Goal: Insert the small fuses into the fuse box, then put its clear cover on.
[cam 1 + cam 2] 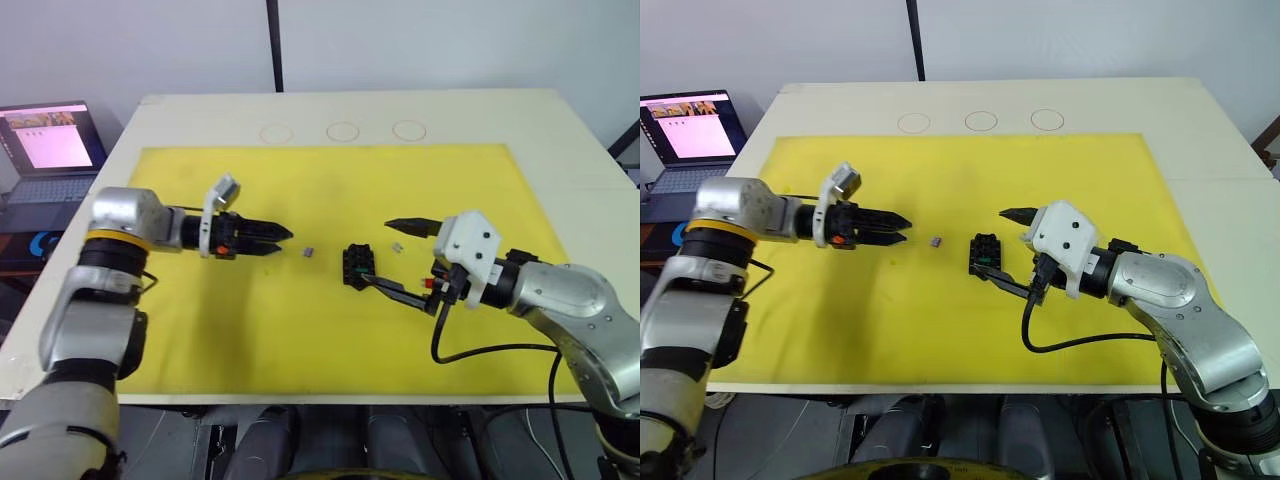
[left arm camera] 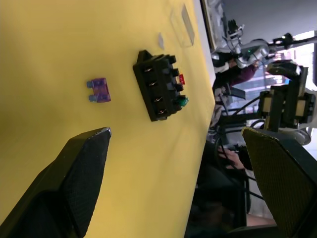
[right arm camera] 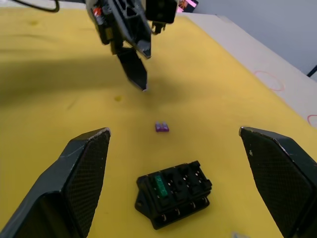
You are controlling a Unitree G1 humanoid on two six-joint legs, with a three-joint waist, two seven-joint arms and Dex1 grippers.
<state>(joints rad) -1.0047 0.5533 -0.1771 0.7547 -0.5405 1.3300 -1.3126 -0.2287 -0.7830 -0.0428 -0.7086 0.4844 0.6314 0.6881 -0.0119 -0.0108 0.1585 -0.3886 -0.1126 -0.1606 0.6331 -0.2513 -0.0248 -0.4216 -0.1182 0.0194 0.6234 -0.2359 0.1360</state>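
Observation:
My right gripper should grab the purple fuse's plastic body, so its metal prongs stay free to go into the fuse box.
The black fuse box lies mid-mat, with a green fuse seated in one of its slots and a red fuse loose on the mat. One purple fuse rests loose on the mat just left of the box. The clear cover and a small pale fuse lie beyond the box. My left gripper is open and empty, turned on its side, tips a short way left of the purple fuse. My right gripper is open wide at the box's right side, holding nothing.
Everything sits on a yellow mat on a pale table. Three red circles are drawn on the table behind the mat. An open laptop stands off the table's left side. A black cable loops under my right arm.

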